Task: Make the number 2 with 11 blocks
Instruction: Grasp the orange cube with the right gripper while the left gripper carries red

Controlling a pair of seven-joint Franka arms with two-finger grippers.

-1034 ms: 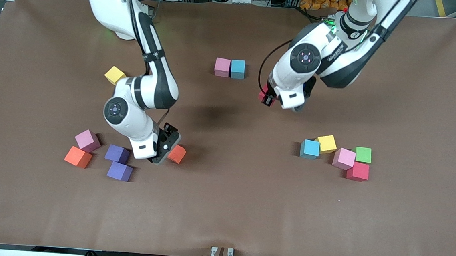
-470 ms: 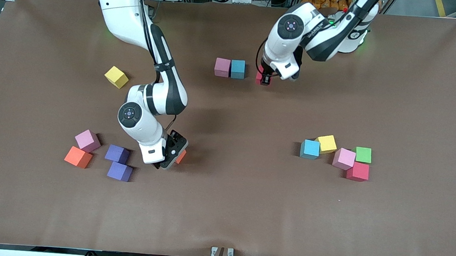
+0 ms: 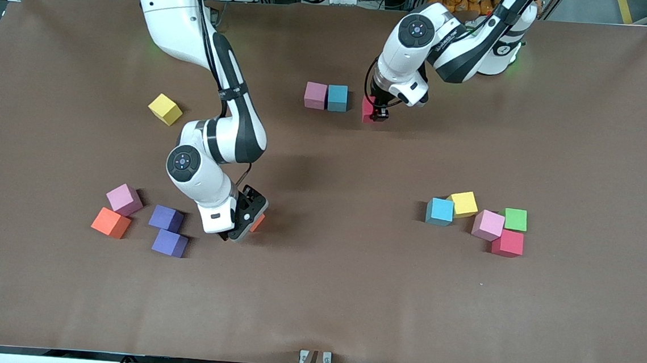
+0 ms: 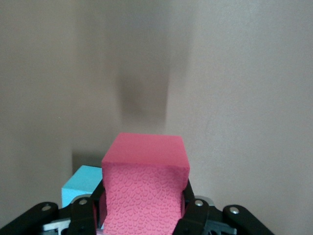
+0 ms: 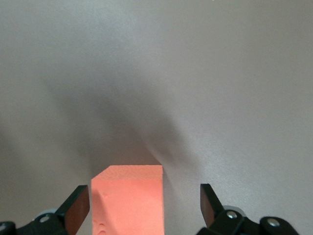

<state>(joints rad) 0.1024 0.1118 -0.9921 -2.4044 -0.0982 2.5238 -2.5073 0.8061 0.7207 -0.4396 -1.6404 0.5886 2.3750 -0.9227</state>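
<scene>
My right gripper grabs the orange block [image 3: 258, 222] by its opposite sides next, to extend the number 2 below the red block [image 3: 367, 111].
My left gripper [image 3: 376, 114] is shut on a red block [image 3: 367, 111] [image 4: 144, 183], held low beside the blue block [image 3: 337, 97] [image 4: 80, 186] that stands against a pink block [image 3: 315, 95]; the red one is on the blue one's side toward the left arm's end. My right gripper [image 3: 247, 223] [image 5: 144, 203] is open and down around an orange block [image 3: 258, 222] [image 5: 128, 200], its fingers [image 5: 78, 205] apart from the block's sides. Loose blocks: yellow [image 3: 164, 108], pink [image 3: 124, 199], orange [image 3: 110, 222], two purple [image 3: 166, 218] [image 3: 169, 243].
Toward the left arm's end sits a cluster: blue [image 3: 440, 211], yellow [image 3: 463, 204], pink [image 3: 488, 225], red [image 3: 507, 243] and a green cube [image 3: 515, 219]. The brown table mat [image 3: 315, 295] is bare nearer the front camera.
The left gripper carried the red block from mid-table over to beside the blue block. The right gripper shifted over the orange block, which is now mostly hidden under it.
</scene>
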